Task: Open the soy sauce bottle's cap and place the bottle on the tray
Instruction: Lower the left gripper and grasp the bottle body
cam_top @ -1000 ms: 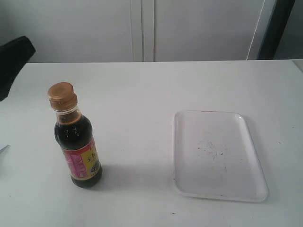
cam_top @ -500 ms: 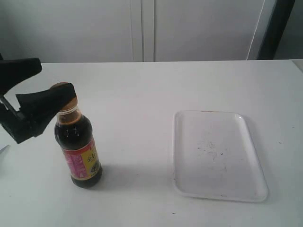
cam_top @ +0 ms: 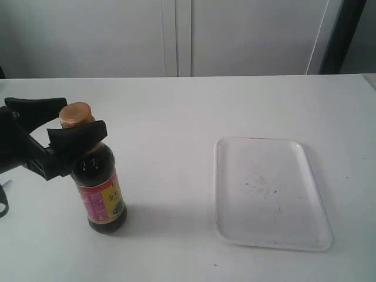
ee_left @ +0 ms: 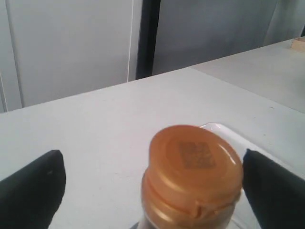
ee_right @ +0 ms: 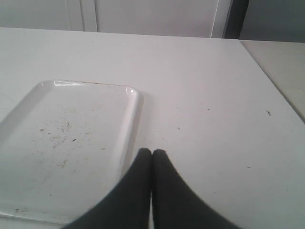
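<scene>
My left gripper is next going to grab the soy sauce bottle by its labeled body (cam_top: pixel 104 201). That leaves the cap (cam_top: pixel 76 114) free to be opened.
The soy sauce bottle (cam_top: pixel 101 191) stands upright on the white table (cam_top: pixel 176 111) at the left, its golden-brown cap (cam_top: pixel 76 114) closed. My left gripper (cam_top: pixel 82 119) is open, with one black finger on each side of the neck just below the cap. In the left wrist view the cap (ee_left: pixel 193 162) fills only about half the gap of the left gripper (ee_left: pixel 152 191), on the right side; one finger is close to its edge, the other well apart. The white tray (cam_top: pixel 273 194) lies to the right, with nothing on it. My right gripper (ee_right: pixel 151 152) is shut and hovers beside the tray (ee_right: pixel 62 143).
White cabinet doors (cam_top: pixel 176 35) stand behind the table's far edge. Bare tabletop lies between the bottle and the tray. A few dark specks mark the tray's floor. The right arm is out of the exterior view.
My left gripper has come in from the left and dropped lower, so its open fingers now straddle the bottle's neck. The bottle and the tray have not moved.
</scene>
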